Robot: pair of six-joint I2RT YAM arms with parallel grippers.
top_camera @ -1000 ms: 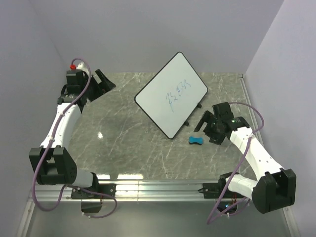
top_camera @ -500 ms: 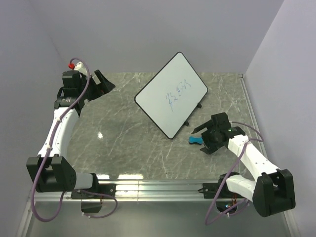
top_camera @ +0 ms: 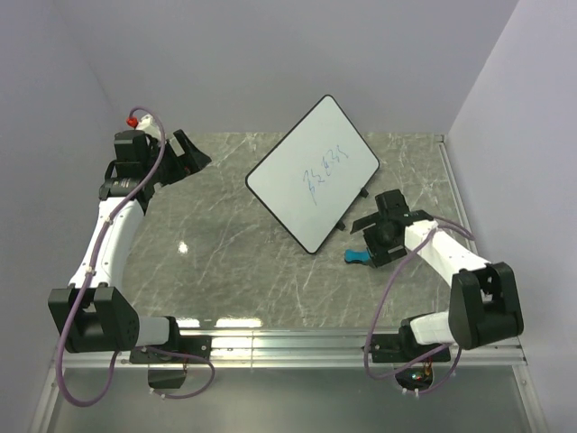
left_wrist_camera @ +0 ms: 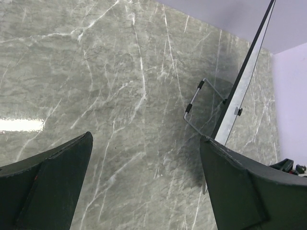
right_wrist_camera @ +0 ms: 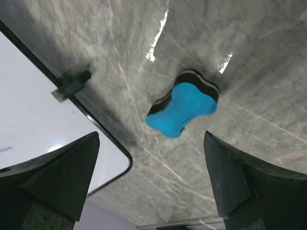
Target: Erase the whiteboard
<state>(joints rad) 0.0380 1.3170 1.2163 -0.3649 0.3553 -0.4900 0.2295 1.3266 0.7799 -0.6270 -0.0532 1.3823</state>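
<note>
The robot's right gripper needs to erase the whiteboard with the dark bottom of the blue eraser, so it needs to grab the eraser by its narrow middle next.
The whiteboard stands tilted on its wire stand at the back middle of the table, with blue scribbles on its face. The left wrist view shows it edge-on; the right wrist view shows its lower corner. A small blue eraser lies on the table just right of the board's near corner. My right gripper is open and hovers over the eraser, which lies ahead of the fingers, not between them. My left gripper is open and empty at the far left, well away from the board.
The board's wire stand and a black foot clip rest on the grey marble table. Walls close in the back and both sides. A metal rail runs along the near edge.
My right arm has swung in toward the left, bringing its open gripper from right of the eraser to above it. The left arm shifted slightly. The board and eraser have not moved.
</note>
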